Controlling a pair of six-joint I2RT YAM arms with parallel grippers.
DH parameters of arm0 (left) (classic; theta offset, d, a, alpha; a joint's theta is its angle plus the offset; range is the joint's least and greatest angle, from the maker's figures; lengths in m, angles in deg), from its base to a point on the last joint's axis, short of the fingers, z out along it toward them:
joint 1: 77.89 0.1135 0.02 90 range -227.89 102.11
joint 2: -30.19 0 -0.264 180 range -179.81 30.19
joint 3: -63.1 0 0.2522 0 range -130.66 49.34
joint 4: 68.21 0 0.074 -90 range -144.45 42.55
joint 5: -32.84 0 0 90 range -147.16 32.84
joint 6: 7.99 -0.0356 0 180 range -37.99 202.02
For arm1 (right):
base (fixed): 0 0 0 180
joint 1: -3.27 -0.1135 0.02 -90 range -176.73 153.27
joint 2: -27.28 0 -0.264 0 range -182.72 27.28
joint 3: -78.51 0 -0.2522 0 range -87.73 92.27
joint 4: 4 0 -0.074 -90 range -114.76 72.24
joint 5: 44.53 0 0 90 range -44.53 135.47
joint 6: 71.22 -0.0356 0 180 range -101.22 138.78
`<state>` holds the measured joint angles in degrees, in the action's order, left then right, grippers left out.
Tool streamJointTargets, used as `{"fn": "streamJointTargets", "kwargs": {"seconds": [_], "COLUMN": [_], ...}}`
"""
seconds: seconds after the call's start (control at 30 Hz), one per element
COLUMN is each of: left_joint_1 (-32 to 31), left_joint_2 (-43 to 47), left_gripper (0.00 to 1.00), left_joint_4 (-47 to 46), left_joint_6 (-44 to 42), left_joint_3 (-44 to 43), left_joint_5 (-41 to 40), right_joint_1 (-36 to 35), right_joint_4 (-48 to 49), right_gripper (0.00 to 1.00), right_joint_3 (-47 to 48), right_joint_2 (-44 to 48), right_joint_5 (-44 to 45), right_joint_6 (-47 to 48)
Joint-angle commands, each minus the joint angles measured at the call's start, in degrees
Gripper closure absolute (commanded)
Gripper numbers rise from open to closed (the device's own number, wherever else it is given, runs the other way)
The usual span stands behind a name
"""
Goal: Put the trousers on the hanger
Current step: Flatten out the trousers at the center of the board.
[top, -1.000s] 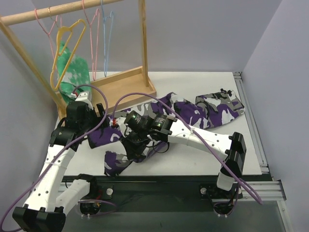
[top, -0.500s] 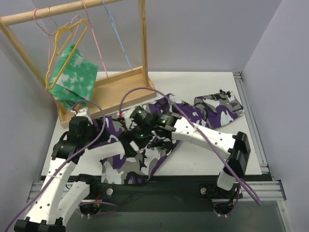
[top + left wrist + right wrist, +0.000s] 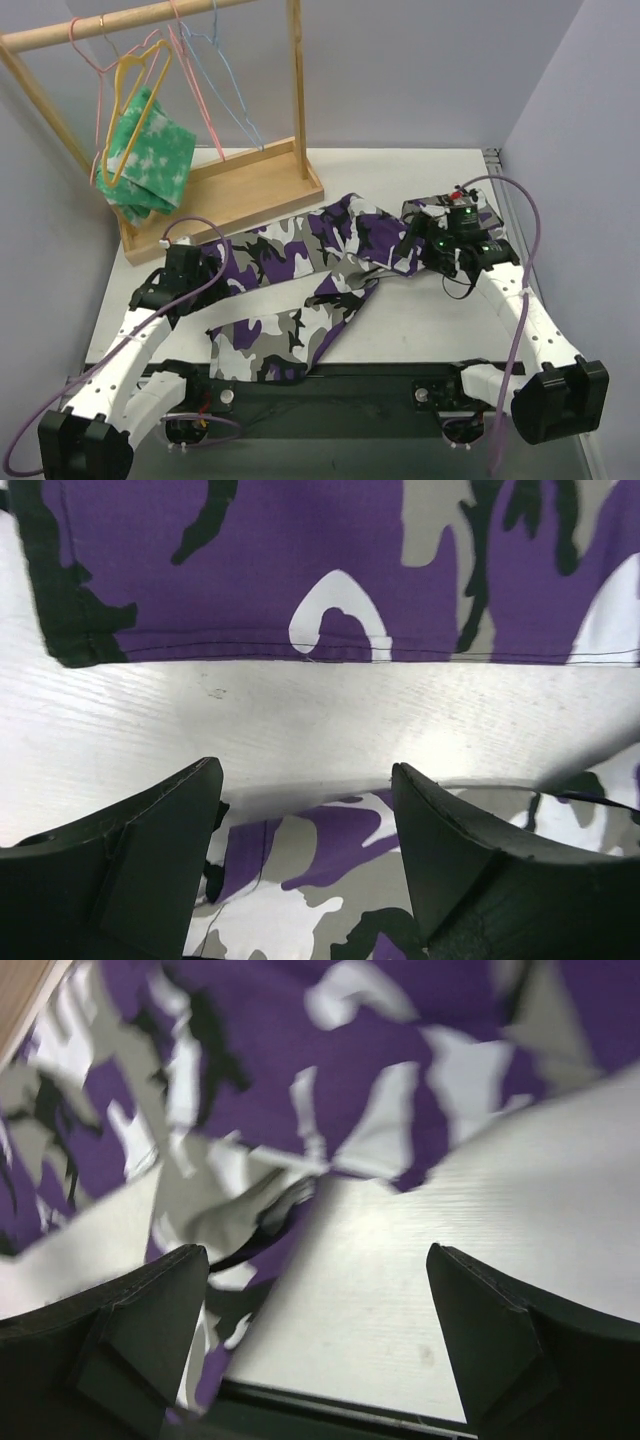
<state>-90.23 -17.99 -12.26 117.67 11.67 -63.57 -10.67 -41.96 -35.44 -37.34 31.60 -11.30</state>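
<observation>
My right gripper grabs the near edge at the waist end point(image 3: 408, 269) of the trousers point(image 3: 300, 250) next, to straighten them for the hanger.
The camouflage trousers point(image 3: 300, 250) lie spread over the table, one leg toward the rack and one toward the near edge point(image 3: 330, 570) point(image 3: 260, 1050). The yellow hanger point(image 3: 130, 66) hangs on the rack's rod at the back left. My left gripper point(image 3: 212, 258) point(image 3: 305, 810) hovers open over the left leg ends, with cloth and bare table showing between its fingers point(image 3: 150, 850). My right gripper point(image 3: 418, 243) point(image 3: 315, 1300) stands wide open above the table by the waist end, holding nothing.
A wooden rack with a base tray point(image 3: 255, 185) and rod point(image 3: 110, 25) stands at the back left. It carries pink hangers point(image 3: 190, 60), a blue hanger point(image 3: 228, 95) and a green-and-white garment point(image 3: 150, 160). A black rail point(image 3: 330, 385) runs along the table's near edge.
My right gripper opened, let the trousers go and swung from the middle to the right. The trousers went from bunched to spread flat. The left arm drew back, and the hangers swung.
</observation>
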Motion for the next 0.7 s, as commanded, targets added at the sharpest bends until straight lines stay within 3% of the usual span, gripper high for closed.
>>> {"fn": "streamJointTargets", "kwargs": {"seconds": [0.0,0.17,0.4,0.67], "left_joint_1": [-0.8,-0.8,0.0,1.1], "left_joint_2": [-6.0,-11.8,-17.1,-18.5], "left_gripper": [0.21,0.18,0.13,0.12], "left_joint_4": [-9.7,-14.7,-19.3,-24.7], "left_joint_6": [2.3,2.5,1.7,0.5], "left_joint_3": [2.3,1.7,4.3,6.4], "left_joint_5": [0.4,0.4,1.0,2.1], "right_joint_1": [8.7,15.4,16.8,21.0], "right_joint_4": [1.1,3.5,6.0,8.3], "right_gripper": [0.04,0.05,0.06,0.07], "right_joint_3": [-3.3,-7.4,-10.2,-7.9], "right_joint_2": [0.7,-0.7,-4.5,-10.8], "right_joint_5": [0.0,-2.2,1.6,-1.1], "right_joint_6": [-3.1,-2.9,-5.8,-6.6]}}
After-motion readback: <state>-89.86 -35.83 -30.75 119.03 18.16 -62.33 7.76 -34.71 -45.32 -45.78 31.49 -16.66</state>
